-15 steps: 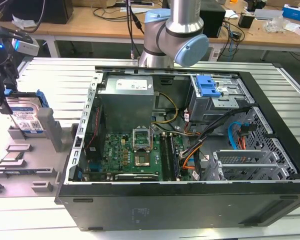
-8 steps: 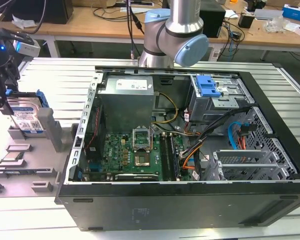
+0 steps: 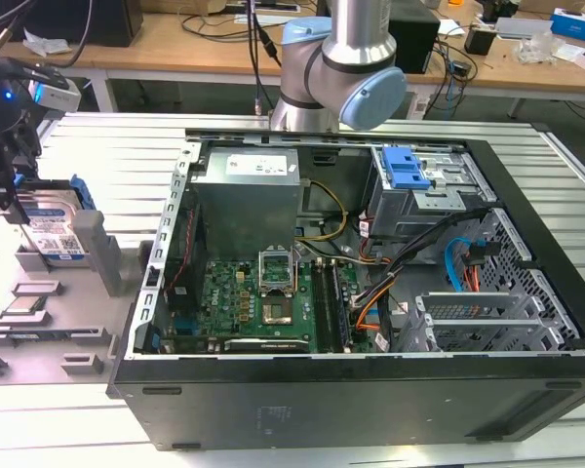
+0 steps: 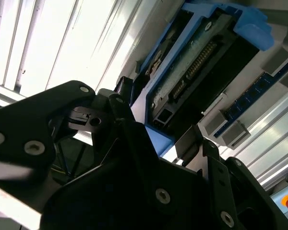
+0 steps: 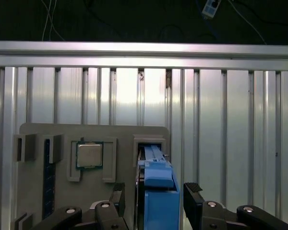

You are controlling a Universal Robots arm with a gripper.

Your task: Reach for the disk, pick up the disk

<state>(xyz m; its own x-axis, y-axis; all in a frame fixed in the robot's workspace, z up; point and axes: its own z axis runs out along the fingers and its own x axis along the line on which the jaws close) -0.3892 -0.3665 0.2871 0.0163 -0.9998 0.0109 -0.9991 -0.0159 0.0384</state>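
Observation:
The sides of the grey slot hold the disk's lower end, so I need to grab the disk with my gripper by the upper end of its blue caddy [image 5: 161, 206] next.
The disk [image 3: 56, 232] stands on edge in a grey slot of the fixture plate [image 3: 88, 331] at the exterior view's left, its white-and-blue label facing out and its blue caddy around it. My gripper [image 3: 8, 195] hangs right over it. In the first wrist view the caddy's blue edge [image 5: 157, 175] lies between my two black fingertips [image 5: 118, 195], with a small gap on each side; the gripper [image 5: 154, 192] is open. The second wrist view shows the disk's connector side [image 4: 192, 72] just beyond a black finger [image 4: 127, 115].
A square silver processor chip [image 5: 90, 155] sits in a pocket of the plate beside the disk's slot. A grey upright block [image 3: 97, 252] stands next to the disk. The open computer case [image 3: 370, 253] takes up the middle, with a blue latch [image 3: 405, 168] inside.

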